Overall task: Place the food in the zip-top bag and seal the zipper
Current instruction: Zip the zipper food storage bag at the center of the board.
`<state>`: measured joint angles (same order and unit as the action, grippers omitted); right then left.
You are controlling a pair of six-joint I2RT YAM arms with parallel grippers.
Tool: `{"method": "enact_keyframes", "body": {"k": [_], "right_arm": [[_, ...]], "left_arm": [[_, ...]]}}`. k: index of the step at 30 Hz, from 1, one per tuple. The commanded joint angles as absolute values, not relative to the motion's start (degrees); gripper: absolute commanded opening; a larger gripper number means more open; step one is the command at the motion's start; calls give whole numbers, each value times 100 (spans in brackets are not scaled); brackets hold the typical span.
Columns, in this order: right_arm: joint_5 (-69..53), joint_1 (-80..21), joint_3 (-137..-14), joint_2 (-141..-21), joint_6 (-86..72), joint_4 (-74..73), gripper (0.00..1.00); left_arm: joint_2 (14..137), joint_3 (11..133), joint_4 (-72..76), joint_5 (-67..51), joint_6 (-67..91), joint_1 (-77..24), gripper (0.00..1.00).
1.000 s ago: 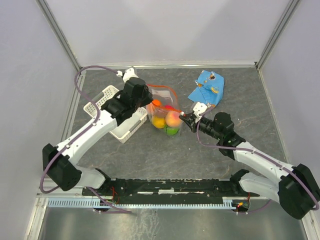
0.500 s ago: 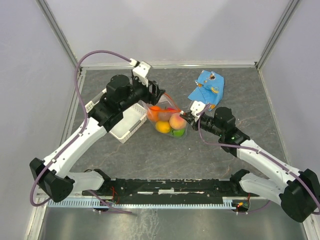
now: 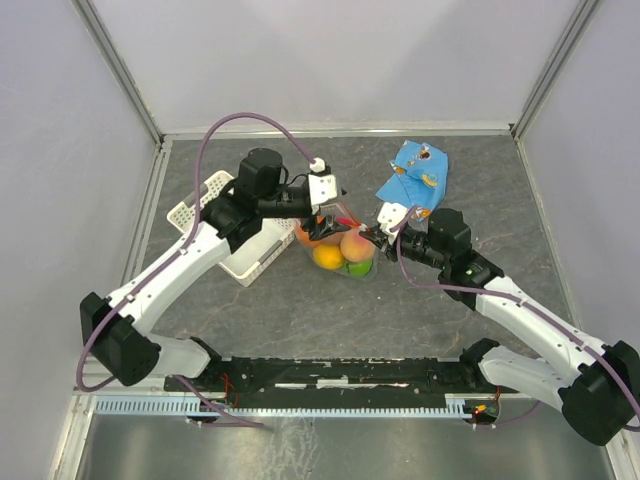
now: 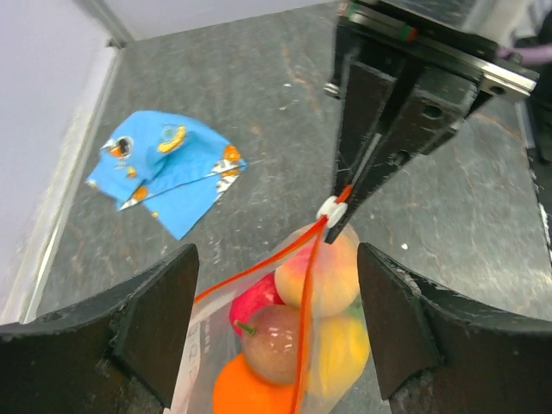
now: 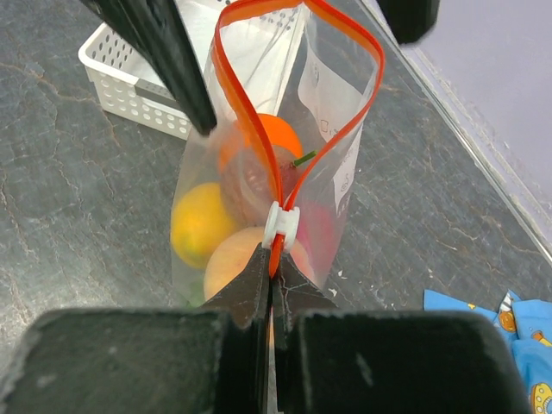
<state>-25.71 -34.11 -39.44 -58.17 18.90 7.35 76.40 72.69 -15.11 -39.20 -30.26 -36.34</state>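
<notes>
The left gripper grips the slider's opposite sides next, to draw the white slider [image 3: 361,227] [image 4: 331,210] along the zipper and seal the bag.
The zip-top bag [image 3: 338,246] stands on the table with the food [image 4: 321,274] inside: peach, red-pink, orange and yellow toy fruits. Its zipper [image 5: 231,82] forms an open loop at the mouth. My right gripper [image 5: 274,269] is shut on the zipper's near end, just below the white slider [image 5: 282,222]. My left gripper [image 4: 276,336] is open above the bag, its fingers [image 4: 155,328] on either side of the mouth and not touching it. From above, the left gripper [image 3: 322,207] hangs over the bag's far side and the right gripper [image 3: 372,235] is at its right.
A white lattice basket [image 3: 238,228] stands left of the bag, under the left arm. A blue printed cloth [image 3: 413,172] lies at the back right, behind the right gripper. Grey walls enclose the table on three sides.
The left gripper has opened wide and swung from the bag's left side round to above its mouth. The right gripper stays shut on the zipper's end, hardly moved.
</notes>
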Motion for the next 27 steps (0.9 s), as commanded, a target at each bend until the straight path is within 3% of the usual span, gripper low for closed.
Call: {"method": "enact_keyframes", "body": {"k": [1, 17, 27], "right_arm": [[-2792, -3395, -4310, -5811, 1999, 776, 2], [-2953, -3397, -4456, -5931, 2102, 604, 2], [-2787, -3391, -4417, -5881, 2151, 515, 2]], "left_arm": [[8112, 7830, -2294, -5155, -4372, -3639, 78], [8791, 8292, -2741, -5519, -4771, -3939, 50], [8746, 8346, -3220, -5164, -4915, -3929, 17]]}}
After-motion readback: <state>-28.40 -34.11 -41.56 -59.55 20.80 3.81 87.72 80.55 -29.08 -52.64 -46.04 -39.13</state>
